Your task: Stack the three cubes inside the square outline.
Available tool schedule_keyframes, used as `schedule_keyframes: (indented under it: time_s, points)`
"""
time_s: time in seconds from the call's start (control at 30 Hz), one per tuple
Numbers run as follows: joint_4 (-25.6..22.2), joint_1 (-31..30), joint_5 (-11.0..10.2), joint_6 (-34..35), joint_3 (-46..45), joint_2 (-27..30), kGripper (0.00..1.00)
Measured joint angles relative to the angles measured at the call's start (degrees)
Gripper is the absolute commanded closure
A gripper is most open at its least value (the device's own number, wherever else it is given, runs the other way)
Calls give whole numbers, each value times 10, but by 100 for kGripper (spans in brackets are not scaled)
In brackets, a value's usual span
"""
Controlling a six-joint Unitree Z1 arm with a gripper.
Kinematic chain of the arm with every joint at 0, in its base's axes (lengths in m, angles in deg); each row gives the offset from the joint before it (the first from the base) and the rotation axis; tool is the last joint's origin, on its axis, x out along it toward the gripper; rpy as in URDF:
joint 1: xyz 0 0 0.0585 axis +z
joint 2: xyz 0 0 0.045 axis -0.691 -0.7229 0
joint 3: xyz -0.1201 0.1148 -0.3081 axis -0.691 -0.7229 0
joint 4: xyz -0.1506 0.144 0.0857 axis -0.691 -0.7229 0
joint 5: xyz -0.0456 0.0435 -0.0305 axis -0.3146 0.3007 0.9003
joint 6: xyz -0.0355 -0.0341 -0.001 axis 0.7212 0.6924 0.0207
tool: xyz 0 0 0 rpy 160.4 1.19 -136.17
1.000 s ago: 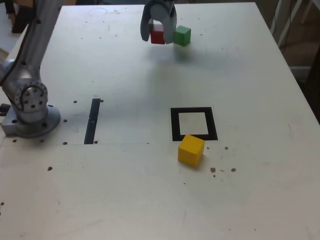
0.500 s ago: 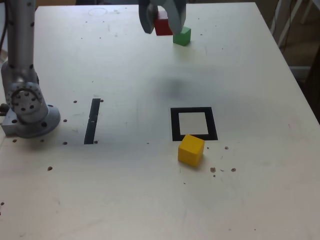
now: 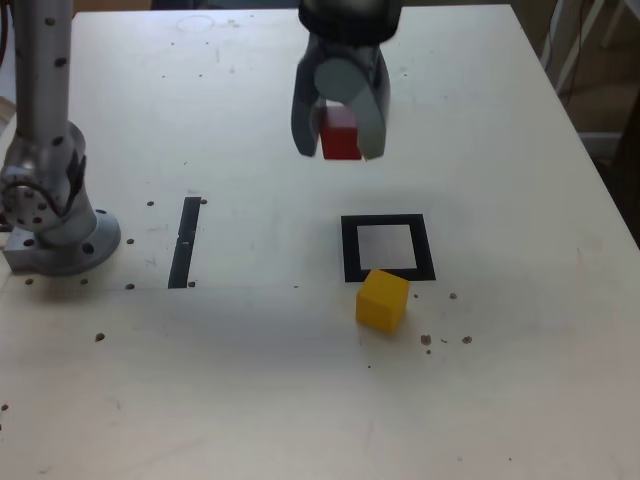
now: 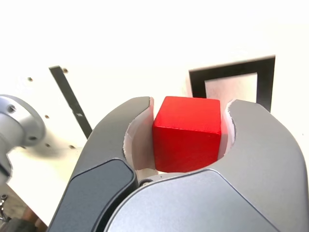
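The red cube (image 3: 340,138) should move about 10 cm down and about 6 cm across toward the square outline next, before my gripper releases it, since in the exterior view the cube still hangs behind the outline.
My gripper (image 3: 338,148) is shut on the red cube (image 3: 340,138) and holds it in the air, behind the square outline (image 3: 349,250) in the exterior view. In the wrist view the red cube (image 4: 188,133) sits squarely between both fingers of the gripper (image 4: 190,104), with the square outline (image 4: 264,77) on the table beyond it. The yellow cube (image 3: 382,300) rests on the table at the outline's near edge, overlapping the black border. The outline's white centre holds nothing.
The arm's base (image 3: 55,225) stands at the exterior view's left, with a narrow black strip (image 3: 185,240) beside it. That strip (image 4: 70,99) also shows in the wrist view. The table's right edge (image 3: 590,160) runs past a dark floor.
The gripper has lifted the red cube from the back of the table and carried it nearer, toward the outline. The green cube seen earlier is now hidden behind the gripper.
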Motion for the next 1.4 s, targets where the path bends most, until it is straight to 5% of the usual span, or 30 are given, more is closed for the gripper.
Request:
schedule_keyframes:
  time_s: [0.47,1.4]
  points:
    - [68,-68,31,53,1,-68,69]
    - [114,-64,6,82,-19,-131,65]
